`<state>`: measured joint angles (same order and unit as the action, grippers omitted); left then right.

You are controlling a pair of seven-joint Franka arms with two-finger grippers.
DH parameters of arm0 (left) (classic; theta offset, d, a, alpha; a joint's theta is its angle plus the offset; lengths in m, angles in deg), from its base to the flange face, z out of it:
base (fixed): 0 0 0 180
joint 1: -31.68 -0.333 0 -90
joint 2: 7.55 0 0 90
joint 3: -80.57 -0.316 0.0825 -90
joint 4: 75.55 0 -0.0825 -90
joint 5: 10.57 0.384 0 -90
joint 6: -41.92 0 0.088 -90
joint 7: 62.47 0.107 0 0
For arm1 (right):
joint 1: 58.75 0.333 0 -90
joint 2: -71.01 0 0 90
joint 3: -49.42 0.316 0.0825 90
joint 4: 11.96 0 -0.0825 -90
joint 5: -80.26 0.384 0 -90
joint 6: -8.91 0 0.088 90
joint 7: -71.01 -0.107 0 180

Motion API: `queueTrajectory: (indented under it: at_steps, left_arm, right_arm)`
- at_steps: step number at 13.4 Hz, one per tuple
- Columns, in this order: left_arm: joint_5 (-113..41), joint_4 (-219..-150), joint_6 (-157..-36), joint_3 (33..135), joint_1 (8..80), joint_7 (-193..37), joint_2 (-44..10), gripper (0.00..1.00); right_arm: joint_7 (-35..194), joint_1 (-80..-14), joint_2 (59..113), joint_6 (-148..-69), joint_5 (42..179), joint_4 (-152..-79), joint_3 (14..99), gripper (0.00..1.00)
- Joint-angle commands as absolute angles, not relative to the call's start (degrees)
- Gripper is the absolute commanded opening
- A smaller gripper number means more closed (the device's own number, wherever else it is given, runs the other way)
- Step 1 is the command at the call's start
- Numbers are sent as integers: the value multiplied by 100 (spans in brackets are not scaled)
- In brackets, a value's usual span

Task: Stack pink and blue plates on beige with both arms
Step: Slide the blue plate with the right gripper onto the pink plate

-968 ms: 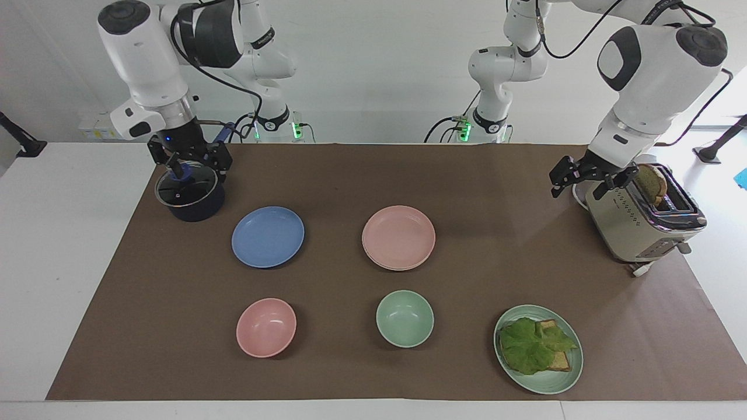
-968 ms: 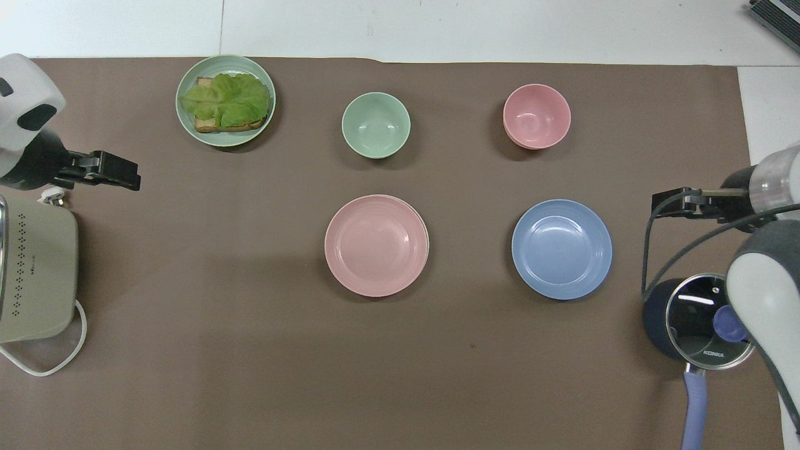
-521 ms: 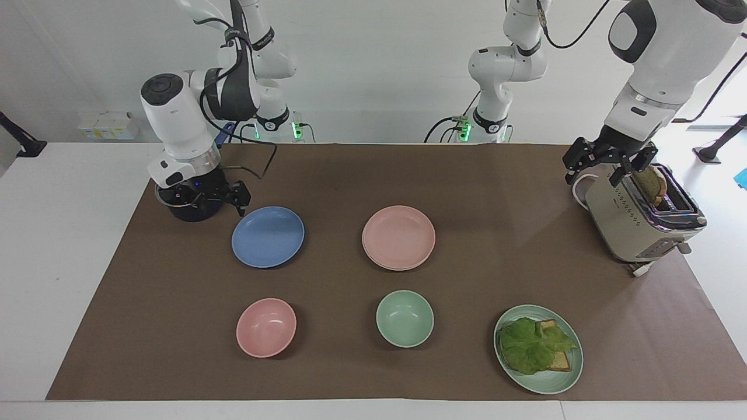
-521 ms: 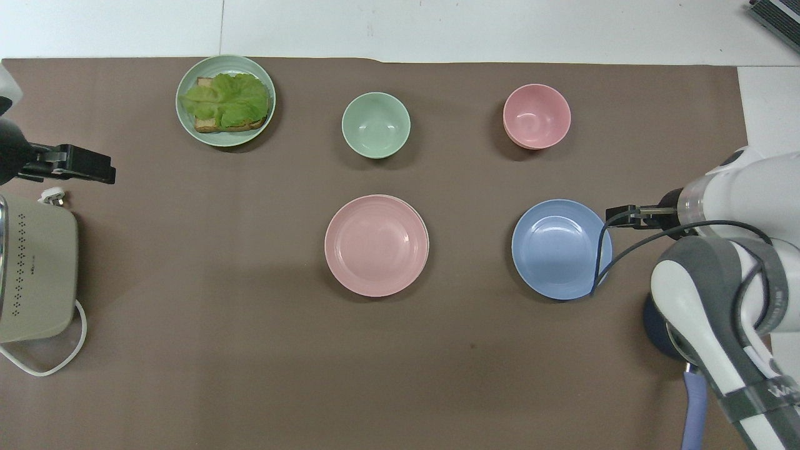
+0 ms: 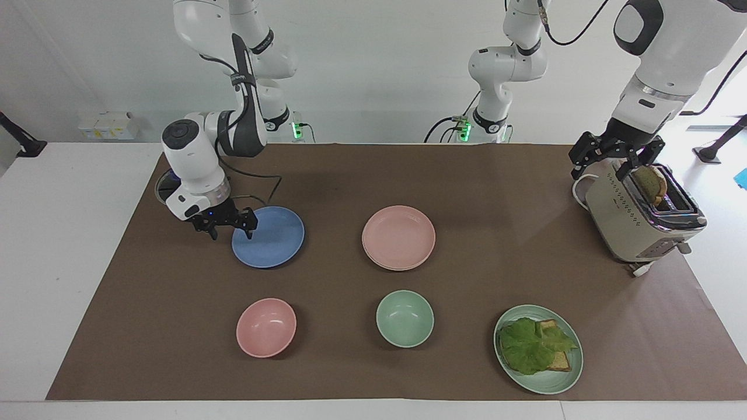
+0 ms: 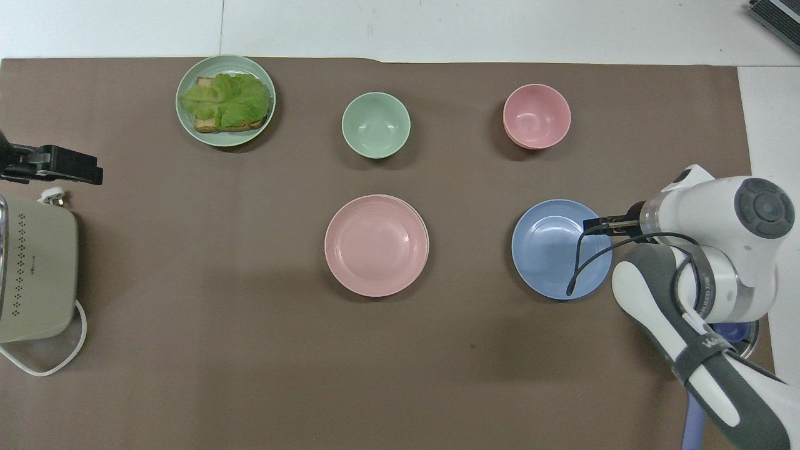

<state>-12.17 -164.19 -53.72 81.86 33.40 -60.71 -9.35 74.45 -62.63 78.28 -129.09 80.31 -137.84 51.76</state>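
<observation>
I should next pick up the blue plate by its rim (image 6: 608, 243) with my right gripper, to stack it on the pink plate (image 6: 376, 244).
The blue plate (image 5: 274, 236) (image 6: 556, 250) lies flat on the brown mat toward the right arm's end. My right gripper (image 5: 231, 232) (image 6: 592, 225) is low at that plate's rim, open, one fingertip over the plate and the other over the mat beside it. The pink plate (image 5: 398, 235) (image 6: 376, 244) rests mid-table, and a thin pale rim of the beige plate (image 5: 390, 266) shows under it. My left gripper (image 5: 607, 166) (image 6: 75, 172) hangs open over the toaster, holding nothing.
A toaster (image 5: 639, 219) (image 6: 34, 275) with bread in it stands at the left arm's end. A dark lidded pot (image 5: 163, 188) sits mostly hidden by the right arm. Farther out lie a pink bowl (image 5: 266, 326), a green bowl (image 5: 404, 318) and a green plate (image 5: 569, 373) with lettuce toast.
My right gripper has come away from over the pot and dropped to the blue plate's rim. My left gripper has risen a little and shifted over the toaster. The plates have not moved.
</observation>
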Motion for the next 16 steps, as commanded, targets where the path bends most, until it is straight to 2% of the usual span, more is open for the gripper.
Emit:
queueTrajectory:
  at_steps: [1,3,5,9,12,16]
  left_arm:
    - [-1128,-16424,-5265,8232,3264,-6027,-887,100]
    - [-1128,-16424,-5265,8232,3264,-6027,-887,100]
    - [-1128,-16424,-5265,8232,3264,-6027,-887,100]
    - [-1128,-16424,-5265,8232,3264,-6027,-887,100]
    - [-1128,-16424,-5265,8232,3264,-6027,-887,100]
    - [-1128,-16424,-5265,8232,3264,-6027,-887,100]
  right_arm:
    - [8153,-6543,7918,-13241,8629,-14037,5224,86]
    - [8724,-6535,7988,-13198,9333,-14037,5224,77]
    - [9016,-6552,8033,-13163,9703,-14037,5224,61]
    - [9017,-6543,8033,-13031,9828,-14002,5224,1]
    - [9017,-6570,7998,-12970,10091,-13932,5215,0]
    - [8894,-6465,7630,-12715,10092,-13826,5258,0]
